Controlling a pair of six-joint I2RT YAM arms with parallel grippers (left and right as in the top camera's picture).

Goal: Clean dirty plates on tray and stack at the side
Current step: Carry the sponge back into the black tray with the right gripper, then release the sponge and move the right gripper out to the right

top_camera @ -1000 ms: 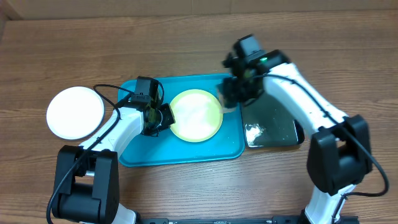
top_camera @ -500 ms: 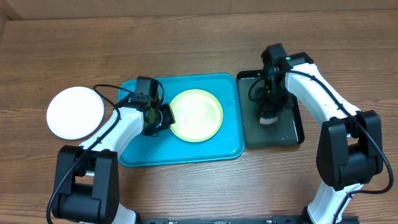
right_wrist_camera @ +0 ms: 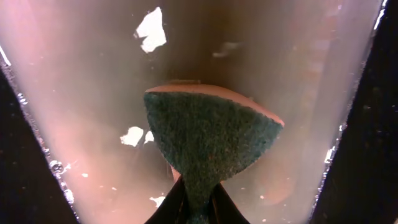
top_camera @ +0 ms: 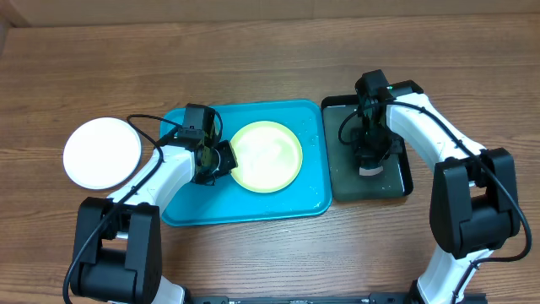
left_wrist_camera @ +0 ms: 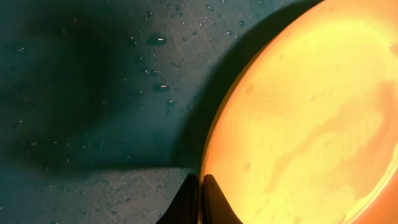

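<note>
My right gripper is ready to open. The sides of the black tray (top_camera: 396,182) stand around the green scouring sponge, so the sponge would stay in the black tray.
The pale yellow plate (top_camera: 267,156) lies on the turquoise tray (top_camera: 253,208), wet and filmy. My left gripper (top_camera: 221,160) is shut on its left rim; the left wrist view shows the closed fingers (left_wrist_camera: 200,196) at the plate's edge (left_wrist_camera: 298,124) over the tray floor (left_wrist_camera: 93,93). The white plate (top_camera: 103,152) lies on the table, left of the tray. The mint-blue plate is out of view. My right gripper (top_camera: 369,162) is shut on a green scouring sponge (right_wrist_camera: 211,137) and holds it down in the black tray (top_camera: 396,182).
The black tray (right_wrist_camera: 373,155) stands right of the turquoise tray and holds murky pinkish water with white flecks. Water drops lie on the turquoise tray floor. Bare wooden table (top_camera: 253,59) surrounds both trays.
My right arm has swung right from the turquoise tray's right edge to the black tray and lowered the sponge into it. The left arm and the plates have not moved.
</note>
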